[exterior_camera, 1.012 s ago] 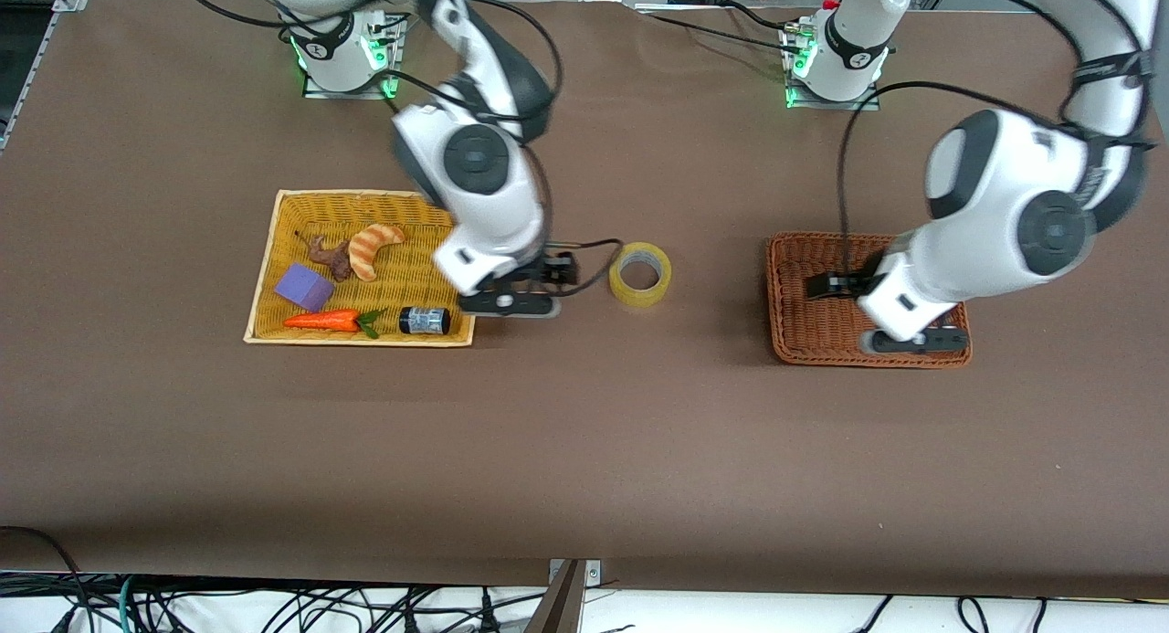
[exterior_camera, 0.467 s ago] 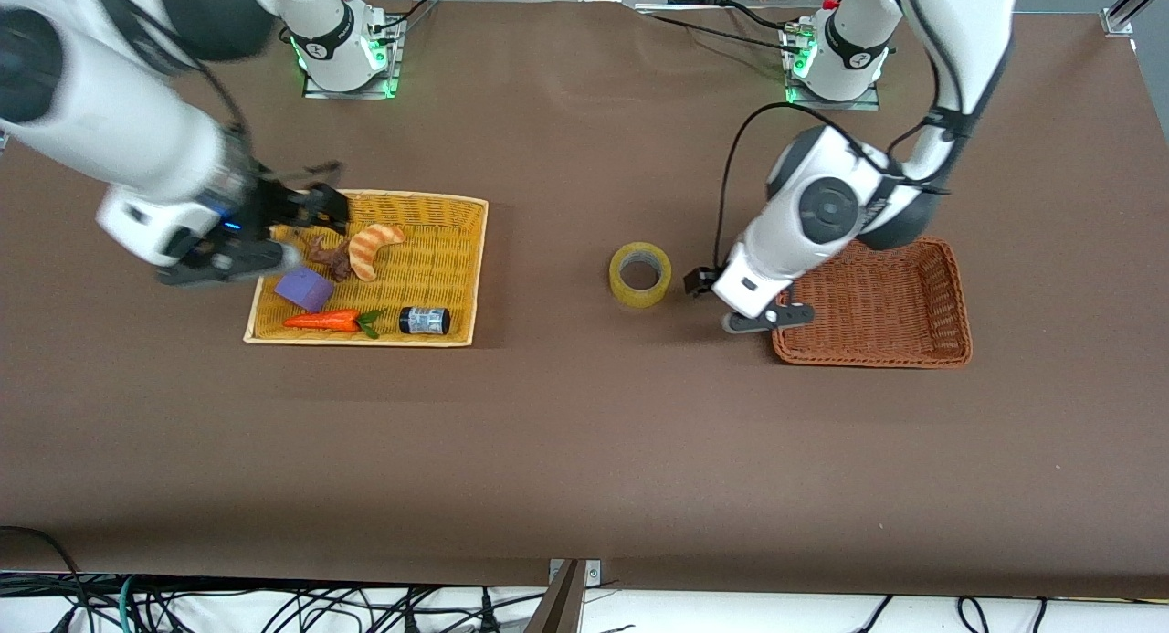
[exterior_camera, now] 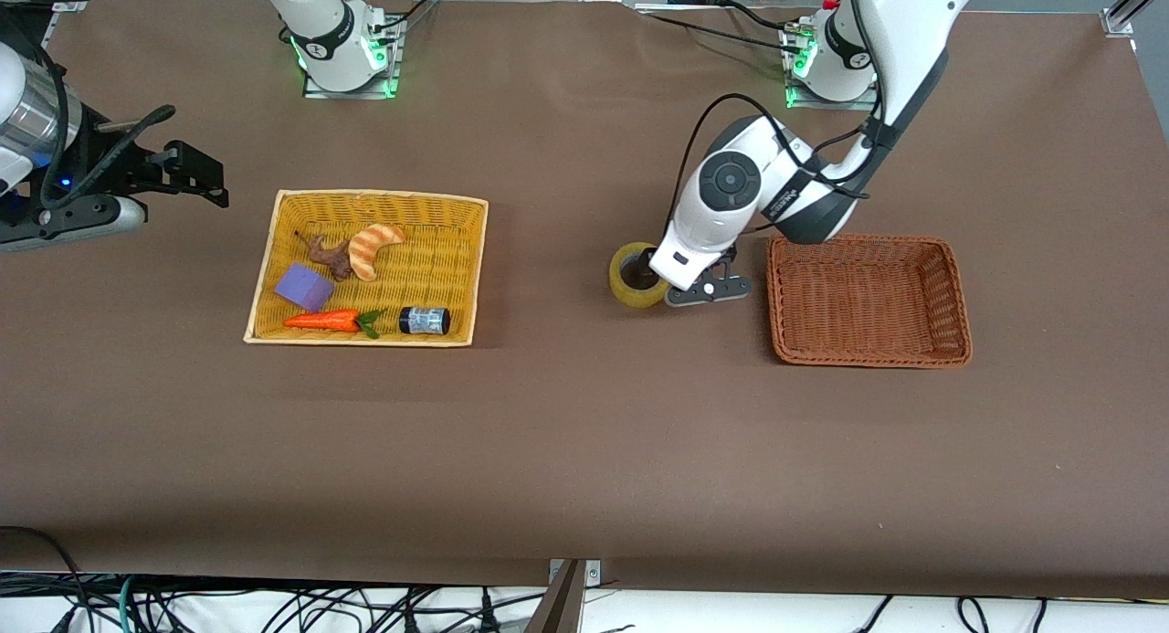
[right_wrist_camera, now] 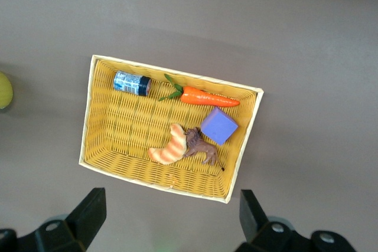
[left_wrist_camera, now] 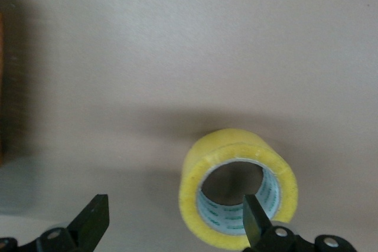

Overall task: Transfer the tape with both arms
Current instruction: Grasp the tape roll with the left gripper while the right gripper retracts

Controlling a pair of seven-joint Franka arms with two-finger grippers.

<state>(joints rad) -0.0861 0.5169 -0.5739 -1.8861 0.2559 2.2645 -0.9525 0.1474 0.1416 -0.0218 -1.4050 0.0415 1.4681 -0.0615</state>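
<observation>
I will next grab the tape roll by its ring side [exterior_camera: 620, 282] with my left gripper, so that I can move the roll into the brown wicker basket [exterior_camera: 868, 300].
The yellowish tape roll [exterior_camera: 626, 290] lies flat on the brown table between the two baskets. It also shows in the left wrist view [left_wrist_camera: 207, 163]. My left gripper [exterior_camera: 661, 280] is up above the roll and open. In the left wrist view [left_wrist_camera: 174, 225] one finger [left_wrist_camera: 255, 216] is above the roll's hole and the other [left_wrist_camera: 91, 222] is outside, left of the roll, with neither in the hole yet. My right gripper [exterior_camera: 194, 171] is open and empty, up in the air over bare table at the right arm's end, beside the yellow basket; it also shows in the right wrist view [right_wrist_camera: 171, 216].
A yellow basket [exterior_camera: 374, 195] holds a croissant [exterior_camera: 373, 247], a brown figure, a purple block [exterior_camera: 304, 287], a carrot [exterior_camera: 321, 321] and a small dark bottle [exterior_camera: 424, 320]. An empty brown wicker basket [exterior_camera: 868, 300] stands toward the left arm's end, close beside the left arm's hand.
My left gripper has moved from over the brown basket to the tape. My right arm has swung away from the tape, past the yellow basket.
</observation>
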